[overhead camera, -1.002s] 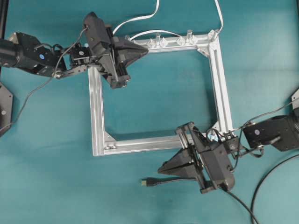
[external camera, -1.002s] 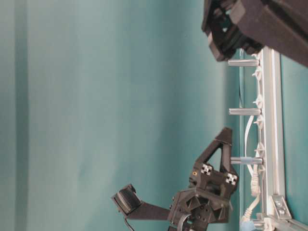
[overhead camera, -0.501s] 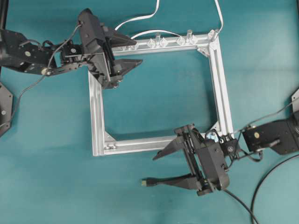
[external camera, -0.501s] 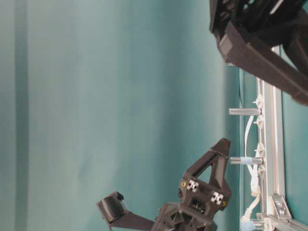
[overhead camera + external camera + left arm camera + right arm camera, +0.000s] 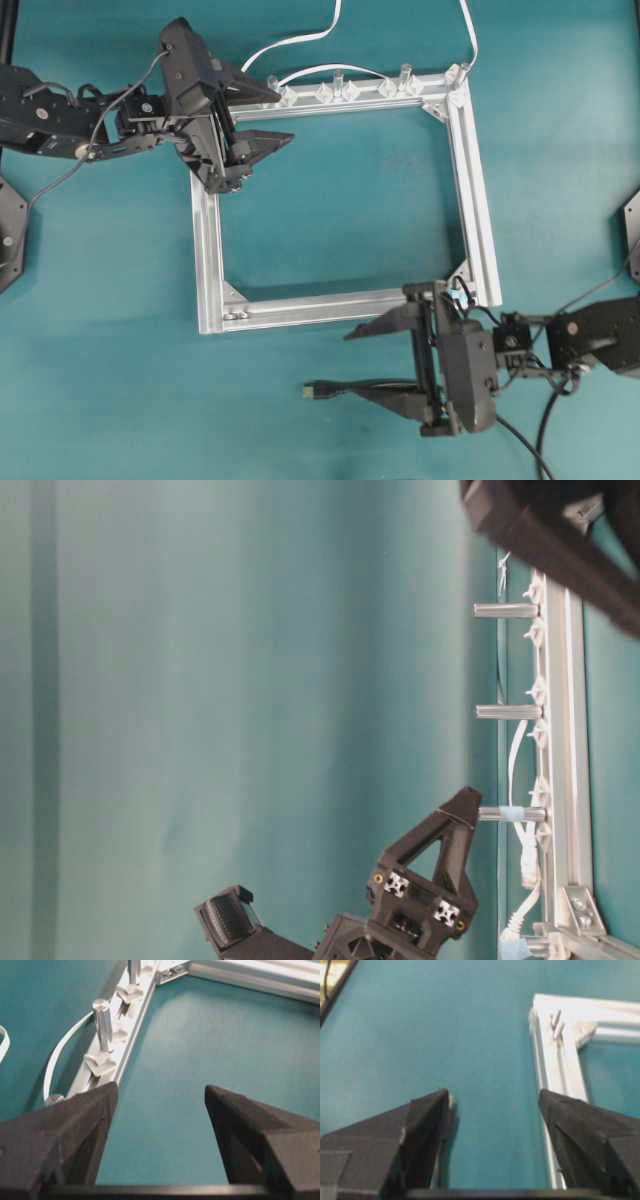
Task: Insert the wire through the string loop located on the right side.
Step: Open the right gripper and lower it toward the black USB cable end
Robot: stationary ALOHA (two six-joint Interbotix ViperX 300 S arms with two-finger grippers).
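The right gripper takes hold of the wire just behind its plug [image 5: 360, 386] next, to thread the plug [image 5: 325, 390] through the string loop.
The wire [image 5: 335, 388] is a thin black cable lying on the teal table, its plug [image 5: 312, 391] pointing left, and it runs off to the lower right. My right gripper [image 5: 351, 362] is open just over it, with the wire along the inner edge of its lower finger. In the right wrist view that gripper [image 5: 492, 1092] is open, with a pale plug tip [image 5: 451, 1100] beside one finger. The string loop is too small to make out; a clear-bluish fastener [image 5: 457, 291] sits at the frame's lower right corner. My left gripper [image 5: 284, 115] [image 5: 160, 1087] is open and empty by the frame's top left.
A square aluminium frame [image 5: 205, 250] lies mid-table, with upright posts and clear clips [image 5: 340, 90] along its top rail. A flat white cable [image 5: 300, 40] loops behind that rail. The robot's own black leads [image 5: 545, 420] trail at the lower right.
Both grippers have gone from shut to open. The right gripper has turned a little, over the wire. The left gripper has drawn back to the left.
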